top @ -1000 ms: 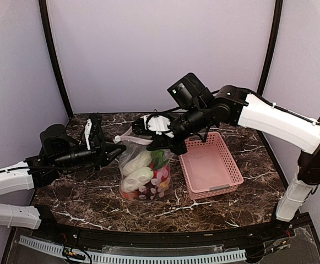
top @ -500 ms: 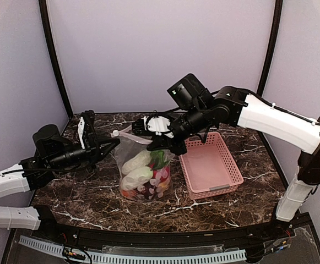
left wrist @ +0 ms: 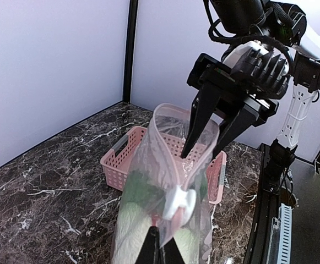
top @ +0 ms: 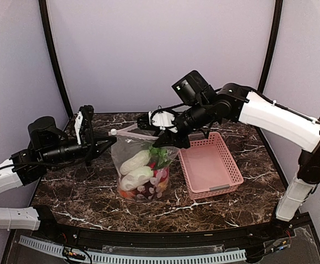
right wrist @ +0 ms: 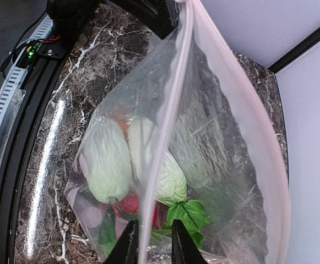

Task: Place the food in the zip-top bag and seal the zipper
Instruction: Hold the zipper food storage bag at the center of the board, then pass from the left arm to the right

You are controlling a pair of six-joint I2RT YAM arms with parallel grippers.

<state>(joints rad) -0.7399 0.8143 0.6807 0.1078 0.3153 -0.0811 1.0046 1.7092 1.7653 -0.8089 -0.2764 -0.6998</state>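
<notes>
I need to grab the white slider tab (right wrist: pixel 182 1) with my right gripper next, with my fingers on both sides of the pinkish zipper (right wrist: pixel 171 110), so that I can pull the tab along and seal the bag.
The zip-top bag (top: pixel 143 170) stands upright mid-table. It holds the food (top: pixel 140 176): white oblong pieces, green leaves, red and orange fruits. My left gripper (top: pixel 109 144) is shut on the bag's left mouth corner, just below the white slider tab (left wrist: pixel 180 203); its tips show in the left wrist view (left wrist: pixel 158 234). My right gripper (top: pixel 168 146) is open at the bag's right end. In the right wrist view (right wrist: pixel 153 228) its fingers straddle the pinkish zipper (right wrist: pixel 171 110) without pinching it. The food (right wrist: pixel 107 159) shows through the plastic below. The bag mouth gapes open.
An empty pink mesh basket (top: pixel 212 193) stands just right of the bag, and shows behind it in the left wrist view (left wrist: pixel 115 165). Dark marble table, purple walls behind, black frame posts at the back corners.
My left arm has drawn back to the left with the bag corner, pulling the mouth edge taut. My right gripper has shifted slightly right and up along the zipper.
</notes>
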